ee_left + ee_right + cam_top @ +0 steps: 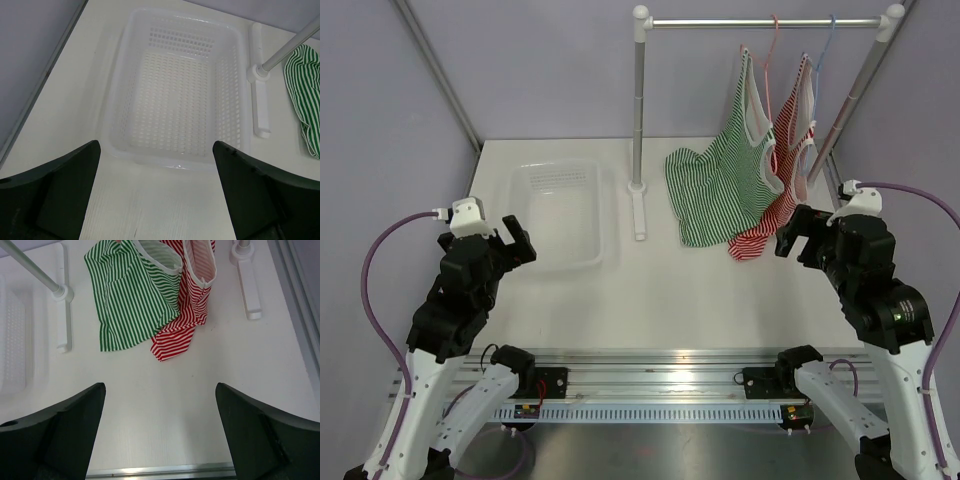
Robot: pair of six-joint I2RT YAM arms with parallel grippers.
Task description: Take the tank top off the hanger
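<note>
My right gripper grabs the pink hanger's near arm [768, 92] below the hook next, leaving the green-and-white tank top free to remove.
A green-and-white striped tank top [712, 185] hangs from a pink hanger [772, 60] on the rail [760, 22]. A red-and-white striped tank top [775, 195] hangs beside it on a blue hanger [824, 45]. Both hems drape onto the table. Both show in the right wrist view, green [132, 292] and red [187, 305]. A green edge shows in the left wrist view [305, 95]. My left gripper [510, 240] is open and empty near the basket. My right gripper [792, 240] is open and empty, just right of the red hem.
A clear plastic basket [560, 215] sits at the left, seen close in the left wrist view [175, 90]. The rack's left post [639, 110] and foot [639, 210] stand mid-table. The right post [855, 90] slants at the right. A metal rail [660, 365] runs along the near edge.
</note>
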